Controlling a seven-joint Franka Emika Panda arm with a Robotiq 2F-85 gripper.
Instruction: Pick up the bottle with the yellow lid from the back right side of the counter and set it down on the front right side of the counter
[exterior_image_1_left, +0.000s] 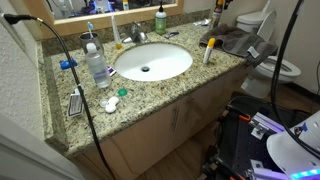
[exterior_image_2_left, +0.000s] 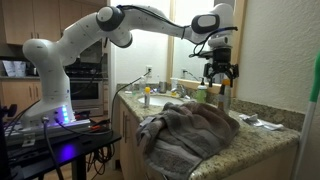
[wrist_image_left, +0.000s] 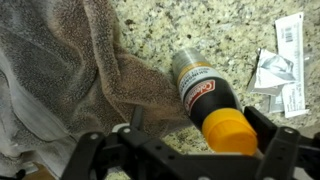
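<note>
The robot will grab the upright bottle from above at its yellow lid end next, with the gripper's fingers on opposite sides. That leaves the bottle's base free to set down.
The bottle (wrist_image_left: 200, 85) has a black body, a red label and a yellow lid (wrist_image_left: 228, 130). It stands upright on the speckled granite counter (wrist_image_left: 170, 30), touching a towel. In the wrist view my gripper (wrist_image_left: 200, 125) is open, with one finger on each side of the lid and a gap on the left. In an exterior view the gripper (exterior_image_2_left: 220, 76) hangs just above the bottle (exterior_image_2_left: 225, 98) near the wall. In an exterior view only a dark part of the gripper (exterior_image_1_left: 220, 4) shows at the top edge, and the bottle under it is too small to make out.
A crumpled grey-brown towel (wrist_image_left: 70, 60) lies beside the bottle and covers the counter's end (exterior_image_2_left: 185, 130). Foil packets (wrist_image_left: 280, 70) lie on its other side. A white tube with an orange cap (exterior_image_1_left: 209, 50), the white sink (exterior_image_1_left: 150, 62) and a green bottle (exterior_image_1_left: 160, 20) are nearby.
</note>
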